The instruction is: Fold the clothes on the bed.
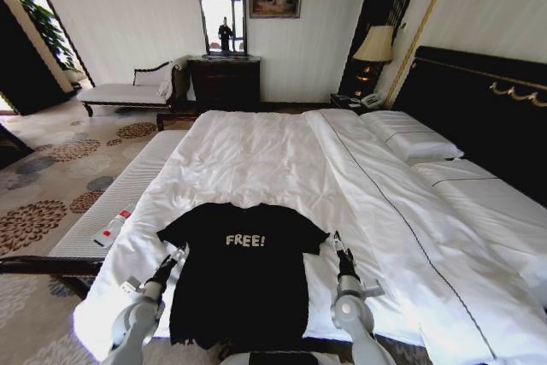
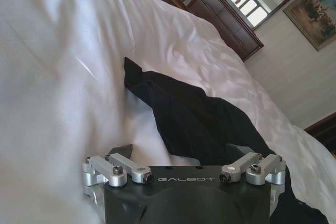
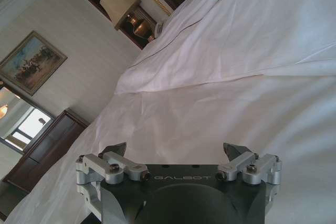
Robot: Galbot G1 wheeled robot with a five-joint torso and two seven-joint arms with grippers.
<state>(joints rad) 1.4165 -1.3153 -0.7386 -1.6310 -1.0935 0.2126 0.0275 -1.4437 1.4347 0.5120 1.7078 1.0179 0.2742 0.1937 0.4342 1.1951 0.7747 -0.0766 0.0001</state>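
Note:
The black T-shirt next needs to be grabbed by its pillow-side sleeve with my right gripper, to fold the sleeve toward the lettered chest.
The clothes, a black T-shirt with white "FREE!" lettering, lie flat and face up at the near end of the bed, hem hanging over the front edge. My left gripper hovers open at the shirt's left sleeve; in the left wrist view the gripper stands open just short of that black sleeve. Beside the right sleeve, my right gripper is over white duvet. In the right wrist view this gripper is open with nothing between its fingers.
A pale padded bench runs along the bed's left side with a small white and red object on it. Pillows and the dark headboard are at the right. A dresser and chaise stand far back.

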